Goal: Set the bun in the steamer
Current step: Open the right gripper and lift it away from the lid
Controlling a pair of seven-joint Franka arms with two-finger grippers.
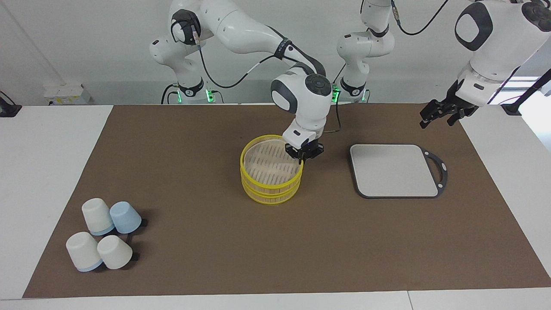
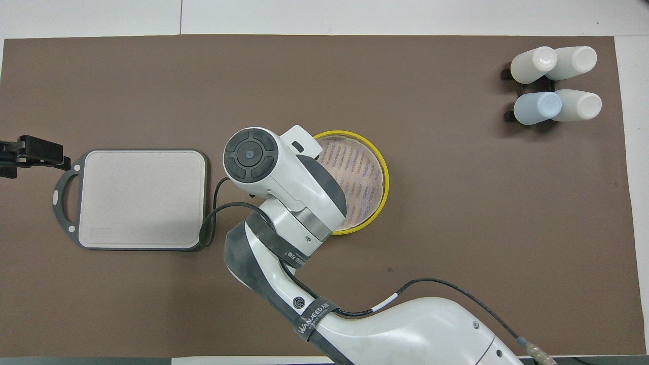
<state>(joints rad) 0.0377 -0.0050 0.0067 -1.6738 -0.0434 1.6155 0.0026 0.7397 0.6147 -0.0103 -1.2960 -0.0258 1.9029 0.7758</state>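
Observation:
The tan lid (image 2: 355, 176) lies level inside the steamer's yellow rim (image 2: 387, 182) in the overhead view, so it is time for my right gripper to open.
The steamer (image 1: 270, 194) stands mid-table, a yellow-rimmed round basket. Its slatted lid (image 1: 267, 165) lies about level on top of it and shows in the overhead view as a tan disc, the lid (image 2: 361, 175). My right gripper (image 1: 302, 159) is shut on the lid's rim at the side toward the grey board. In the overhead view the right wrist covers that gripper. The bun is hidden. My left gripper (image 1: 439, 113) hangs open and holds nothing, waiting over the mat's edge at the left arm's end, beside the board's handle.
A grey rectangular board (image 1: 394, 170) with a dark loop handle lies between the steamer and the left arm's end. Several upturned cups (image 1: 105, 239), white and pale blue, are clustered at the right arm's end, farther from the robots.

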